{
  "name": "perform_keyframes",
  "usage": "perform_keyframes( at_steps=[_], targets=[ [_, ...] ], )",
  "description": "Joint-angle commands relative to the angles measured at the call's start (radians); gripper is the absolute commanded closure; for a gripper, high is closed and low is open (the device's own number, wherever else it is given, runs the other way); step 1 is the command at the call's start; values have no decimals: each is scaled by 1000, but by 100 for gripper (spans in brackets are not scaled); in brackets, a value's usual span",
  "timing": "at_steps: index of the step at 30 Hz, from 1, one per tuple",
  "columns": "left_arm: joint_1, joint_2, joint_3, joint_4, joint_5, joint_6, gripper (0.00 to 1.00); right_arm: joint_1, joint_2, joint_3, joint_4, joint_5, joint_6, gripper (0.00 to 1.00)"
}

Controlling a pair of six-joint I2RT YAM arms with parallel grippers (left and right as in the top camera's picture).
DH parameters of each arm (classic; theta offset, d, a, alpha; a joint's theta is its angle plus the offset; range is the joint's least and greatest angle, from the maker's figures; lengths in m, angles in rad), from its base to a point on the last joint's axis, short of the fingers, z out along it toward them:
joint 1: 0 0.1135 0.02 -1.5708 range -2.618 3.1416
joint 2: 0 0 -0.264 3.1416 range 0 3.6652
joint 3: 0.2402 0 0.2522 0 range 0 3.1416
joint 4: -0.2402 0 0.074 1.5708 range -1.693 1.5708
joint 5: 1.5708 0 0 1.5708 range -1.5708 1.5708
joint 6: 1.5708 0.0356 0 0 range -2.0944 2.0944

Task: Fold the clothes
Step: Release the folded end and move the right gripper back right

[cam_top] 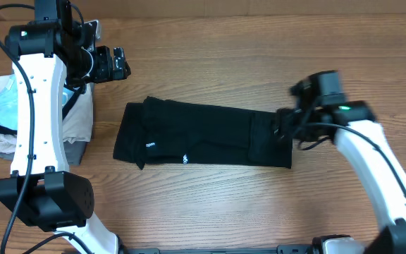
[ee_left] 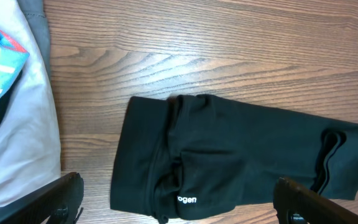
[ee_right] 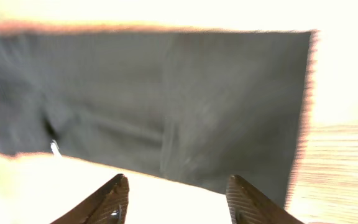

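Note:
My right gripper grips the outer end [cam_top: 282,151] of the strip next, away from the white print, to fold the black shirt's strip [cam_top: 210,134] inward.
The clothes are one black shirt [cam_top: 203,134], folded into a long strip across the middle of the table, with small white print [ee_left: 187,200] near its left end. My left gripper [cam_top: 116,65] hovers open above the table, up and left of the shirt's left end, holding nothing. In the left wrist view the shirt [ee_left: 229,149] lies below, between its two wide-apart fingers [ee_left: 61,194]. My right gripper [cam_top: 283,129] is at the shirt's right end. Its jaws stand apart with nothing between them, and the black cloth [ee_right: 166,99] lies just ahead of the fingertips [ee_right: 118,184].
A pile of white and grey folded garments [cam_top: 76,120] with a light-blue shirt [cam_top: 2,106] on it sits at the table's left edge, close to the left arm. Bare wooden tabletop [cam_top: 210,63] surrounds the black shirt.

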Motion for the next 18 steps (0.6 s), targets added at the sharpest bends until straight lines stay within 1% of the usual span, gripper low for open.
perform_keyframes(
  at_steps=[1, 5, 10, 14, 18],
  targets=[
    [4, 4, 16, -2, 1, 23, 0, -88, 13, 3, 5, -14, 15, 36],
    [4, 4, 16, -2, 1, 23, 0, -179, 84, -3, 4, -63, 11, 33],
    [4, 4, 16, -2, 1, 23, 0, -258, 206, -3, 11, -212, -55, 33],
    [4, 4, 16, -2, 1, 23, 0, -291, 307, -3, 6, -317, -95, 33],
    [4, 4, 16, -2, 1, 23, 0, -293, 396, -3, 2, -314, -120, 33]
  ],
)
